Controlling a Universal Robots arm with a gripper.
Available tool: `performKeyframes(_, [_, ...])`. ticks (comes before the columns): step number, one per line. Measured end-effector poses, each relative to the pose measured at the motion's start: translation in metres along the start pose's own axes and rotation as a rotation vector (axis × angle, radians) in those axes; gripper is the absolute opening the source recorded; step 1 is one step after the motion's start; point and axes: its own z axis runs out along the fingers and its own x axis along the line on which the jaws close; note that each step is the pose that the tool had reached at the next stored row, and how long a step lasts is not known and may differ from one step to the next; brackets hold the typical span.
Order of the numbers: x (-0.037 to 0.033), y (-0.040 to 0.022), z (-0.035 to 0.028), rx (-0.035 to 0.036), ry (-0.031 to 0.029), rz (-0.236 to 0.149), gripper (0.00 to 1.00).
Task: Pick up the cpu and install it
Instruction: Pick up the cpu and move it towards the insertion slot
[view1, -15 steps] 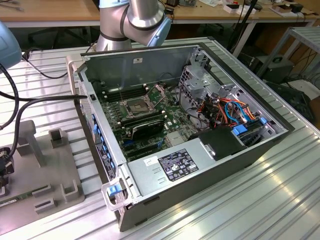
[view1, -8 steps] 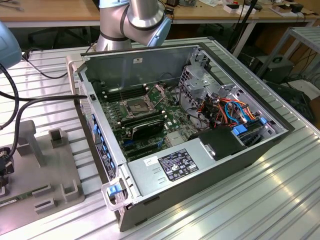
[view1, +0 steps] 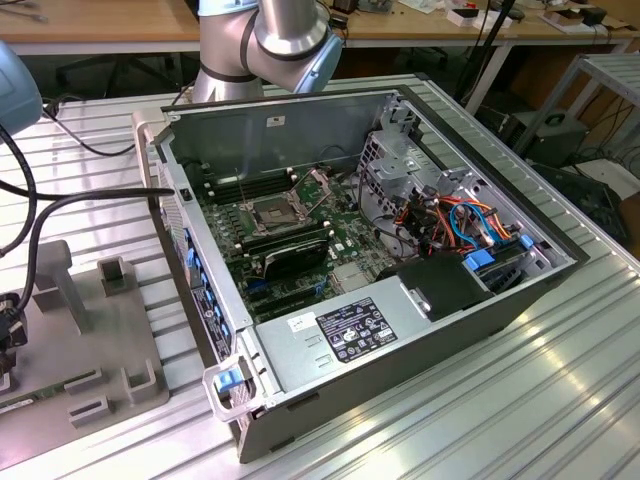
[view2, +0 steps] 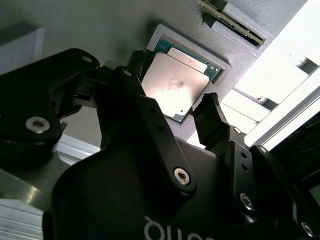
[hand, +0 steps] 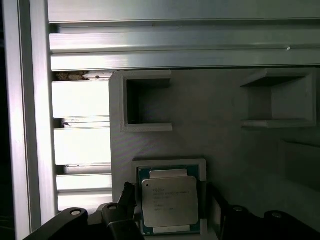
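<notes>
The gripper grabs the cpu (view2: 175, 82) by the middles of its side edges next. The tray's raised rim around the cpu wraps the corners and opens at mid-side.
The cpu (view2: 175, 82) (hand: 169, 200), a thin square chip with a dull silver top, lies flat in a shallow square recess of the grey holder plate (hand: 225, 125) (view1: 105, 335). In both wrist views my gripper (view2: 174, 80) (hand: 171, 195) hangs just over it. It is open, with one black fingertip (view2: 210, 107) on each side of the chip and outside the recess rim. Nothing is held. The open computer case (view1: 400, 330) holds the motherboard with its dark square socket (view1: 272, 212), its metal frame swung up.
A green memory stick (view2: 230, 20) stands in a slot of the holder plate near the cpu. Grey blocks (view1: 55, 275) rise from the plate. Black cables (view1: 60, 200) run across the ribbed aluminium table (view1: 520, 400). The arm's base (view1: 265, 40) stands behind the case.
</notes>
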Motion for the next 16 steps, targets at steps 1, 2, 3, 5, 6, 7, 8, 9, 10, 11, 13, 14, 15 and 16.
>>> performKeyframes(1, [0.0,0.0,0.0,0.0,0.0,0.0,0.68])
performKeyframes(2, [0.0,0.0,-0.0001,0.0001,0.0,0.0,0.68])
performKeyframes(3, [0.0,0.0,-0.0001,0.0001,0.0,0.0,0.68])
performKeyframes(5, [0.0,0.0,-0.0001,0.0001,0.0,0.0,0.68])
performKeyframes(6, [0.0,0.0,-0.0002,0.0,0.0,0.0,0.68])
performKeyframes(7, [0.0,0.0,-0.0002,0.0001,0.0,0.0,0.68])
performKeyframes(8, [0.0,0.0,-0.0003,0.0001,0.0,0.0,0.66])
performKeyframes(9, [0.0,0.0,-0.0003,0.0,0.0,0.0,0.66])
performKeyframes(10, [0.0,0.0,-0.0003,0.0,0.0,0.0,0.59])
performKeyframes(11, [0.0,0.0,-0.0003,0.0,0.0001,0.0,0.59])
performKeyframes(13, [0.0,0.0,-0.0004,0.0001,0.0001,0.0,0.59])
performKeyframes(14, [0.0,0.0,-0.0004,0.0001,0.0,0.0,0.59])
performKeyframes(15, [0.0,0.0,-0.0004,0.0,0.0,0.0,0.59])
performKeyframes(16, [-0.0001,0.0,-0.0006,0.0001,0.0001,0.0,0.59])
